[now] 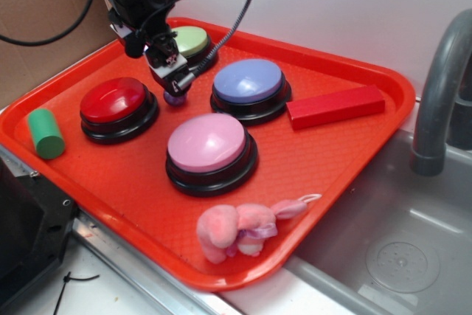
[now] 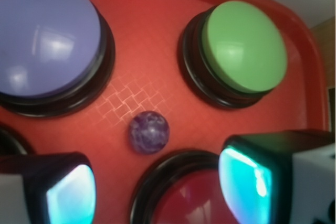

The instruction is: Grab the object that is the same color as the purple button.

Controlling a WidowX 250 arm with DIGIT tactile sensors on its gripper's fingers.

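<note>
My gripper should come down first and then close on the purple ball (image 1: 175, 98). My fingers are above the ball and would miss it if they closed now.
The small mottled purple ball (image 1: 175, 98) lies on the orange tray (image 1: 125, 182), between the red, green and purple buttons. The purple button (image 1: 248, 81) with its lavender dome stands just right of the ball. My gripper (image 1: 172, 79) hangs directly above the ball, close over it. In the wrist view the ball (image 2: 149, 132) lies a little ahead of the gap of my gripper (image 2: 157, 187), not between the fingers. The two fingers (image 2: 247, 179) stand wide apart with nothing between them, over the red button's edge. The purple button (image 2: 44, 38) is at top left there.
A red button (image 1: 113, 99), a green button (image 1: 190, 40) and a pink button (image 1: 206, 143) ring the ball. A red block (image 1: 335, 106), a green cylinder (image 1: 46, 133) and a pink plush toy (image 1: 240, 228) lie on the tray. A sink (image 1: 398, 256) and a grey pipe (image 1: 439, 86) are at right.
</note>
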